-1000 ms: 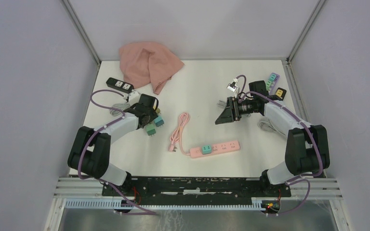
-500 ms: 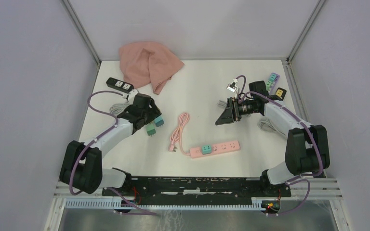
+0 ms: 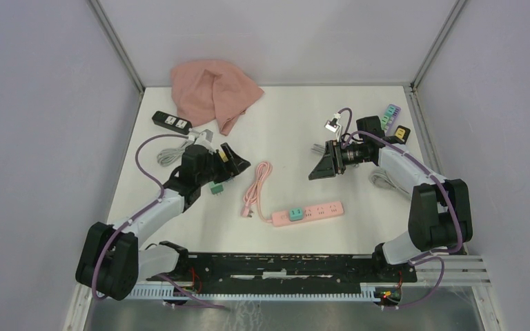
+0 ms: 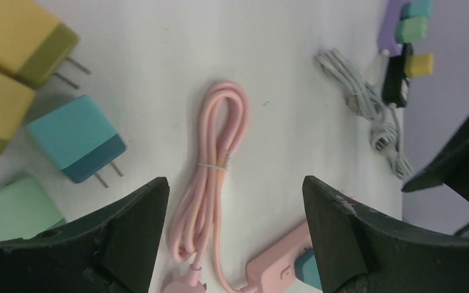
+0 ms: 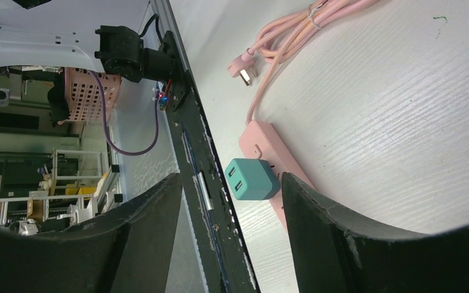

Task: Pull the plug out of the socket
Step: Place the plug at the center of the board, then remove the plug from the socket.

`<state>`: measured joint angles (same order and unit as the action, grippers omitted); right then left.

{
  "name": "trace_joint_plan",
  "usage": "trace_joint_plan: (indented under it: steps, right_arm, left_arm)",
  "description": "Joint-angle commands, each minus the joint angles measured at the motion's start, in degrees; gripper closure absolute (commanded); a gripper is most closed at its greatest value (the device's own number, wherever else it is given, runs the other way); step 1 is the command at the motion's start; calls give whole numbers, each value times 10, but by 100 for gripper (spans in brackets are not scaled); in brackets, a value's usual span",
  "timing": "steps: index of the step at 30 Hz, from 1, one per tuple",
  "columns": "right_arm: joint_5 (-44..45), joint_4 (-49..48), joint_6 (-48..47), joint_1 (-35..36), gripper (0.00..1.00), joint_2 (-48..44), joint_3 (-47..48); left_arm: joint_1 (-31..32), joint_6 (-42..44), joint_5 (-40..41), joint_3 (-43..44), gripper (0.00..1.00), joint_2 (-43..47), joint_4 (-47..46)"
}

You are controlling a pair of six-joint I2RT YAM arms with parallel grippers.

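The teal plug's ends should stay free for handing over, so my right gripper should grab its long sides to pull it off the socket.
A pink power strip lies at the table's near middle with a teal plug seated in its left end. Its pink cord is coiled to the left. My left gripper is open and empty, left of the coil; in its wrist view the cord lies between the fingers and the strip's end shows below. My right gripper is open and empty, above the strip. In its wrist view the teal plug sits on the strip between the fingers.
Loose adapters lie by my left gripper: teal, green and yellow. A pink cloth and a black power strip are at the back left. A purple strip and a grey cable are at the right.
My left arm has swung right, away from the loose adapters and toward the pink cord, now pointing at it. The right arm has not moved.
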<state>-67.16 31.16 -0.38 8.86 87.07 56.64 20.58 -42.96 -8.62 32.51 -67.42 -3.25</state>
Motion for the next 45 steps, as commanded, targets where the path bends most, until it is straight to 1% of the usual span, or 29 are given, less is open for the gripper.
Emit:
trace_joint_plan:
  steps: [1,4,6,8,9,11,14,16,18,20,23,24,26,32,36,42,45]
  right_arm:
    - [-33,4,-27,-1,33,-21,15]
    - [-41,11,-51,0,33,-25,15]
    - [-41,17,-72,2,32,-31,13]
    - [-36,31,-105,6,31,-38,13]
    - [-33,38,-117,10,31,-41,13]
    - [-24,61,-172,18,30,-51,12]
    - [7,84,-244,43,27,-70,5]
    - [30,98,-301,64,25,-86,-4]
    - [50,106,-358,86,21,-104,-18]
    - [72,103,-421,108,14,-127,-39]
    - [105,79,-507,139,2,-168,-87]
    - [114,75,-531,149,1,-174,-97]
    - [134,75,-556,166,0,-171,-101]
    - [237,17,-559,245,0,-158,-118]
    - [273,-13,-549,288,4,-142,-123]
    - [309,-36,-525,330,24,-113,-121]
    - [320,-37,-516,337,35,-99,-116]
  left_arm:
    - [-3,37,-160,-29,15,16,-154]
    - [4,27,-229,-65,18,16,-265]
    - [23,29,-241,-89,18,18,-331]
    - [54,51,-238,-108,18,25,-384]
    - [75,72,-234,-117,18,28,-395]
    - [122,127,-209,-134,18,42,-423]
    - [206,238,-137,-166,18,66,-437]
    - [251,307,-92,-194,17,71,-476]
    - [282,374,-48,-232,16,59,-523]
    - [296,411,-34,-251,13,41,-555]
    - [306,443,-39,-264,8,14,-583]
    - [310,454,-43,-264,8,5,-585]
    - [317,482,-54,-264,7,-14,-586]
    - [339,547,-64,-255,7,-58,-572]
    - [345,567,-66,-233,7,-96,-556]
    - [348,579,-63,-211,8,-156,-575]
    - [351,587,-68,-198,10,-185,-574]
